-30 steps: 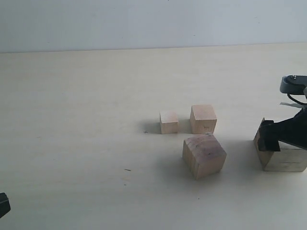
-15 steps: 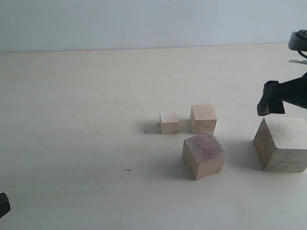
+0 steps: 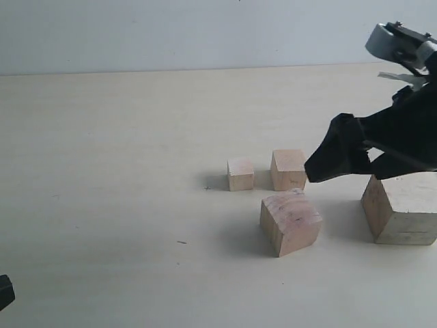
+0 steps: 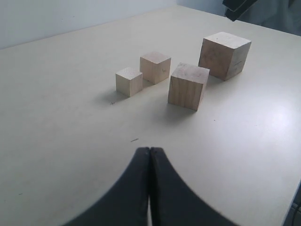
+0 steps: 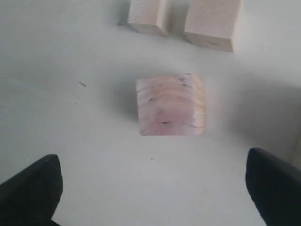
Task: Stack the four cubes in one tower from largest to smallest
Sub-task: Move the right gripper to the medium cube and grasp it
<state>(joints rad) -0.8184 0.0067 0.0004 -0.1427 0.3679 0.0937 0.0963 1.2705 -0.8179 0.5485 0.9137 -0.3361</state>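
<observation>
I should next grab the second-largest cube by its opposite sides with my right gripper, to stack it on the largest cube (image 3: 403, 208).
Four pale wooden cubes rest apart on the table, none stacked. The smallest cube (image 3: 240, 174) and the second smallest (image 3: 289, 170) sit side by side. In front of them lies the third cube (image 3: 291, 222), turned at an angle, and the largest cube (image 3: 403, 208) is at the far right. My right gripper (image 3: 345, 167) hangs open above the table between the largest and third cubes, holding nothing. Its wrist view shows the third cube (image 5: 171, 110) ahead of the wide-apart fingers (image 5: 42, 181). My left gripper (image 4: 149, 150) is shut and empty, well short of the cubes.
The pale tabletop (image 3: 109, 171) extends left of the cubes, with a small dark speck (image 3: 181, 242) on it. A pale wall (image 3: 205, 31) bounds the far edge. A corner of the left gripper (image 3: 3, 292) shows at the bottom left.
My right gripper came away from the largest cube, rose, and swung left toward the third cube. The largest cube stayed on the table. The left gripper did not move.
</observation>
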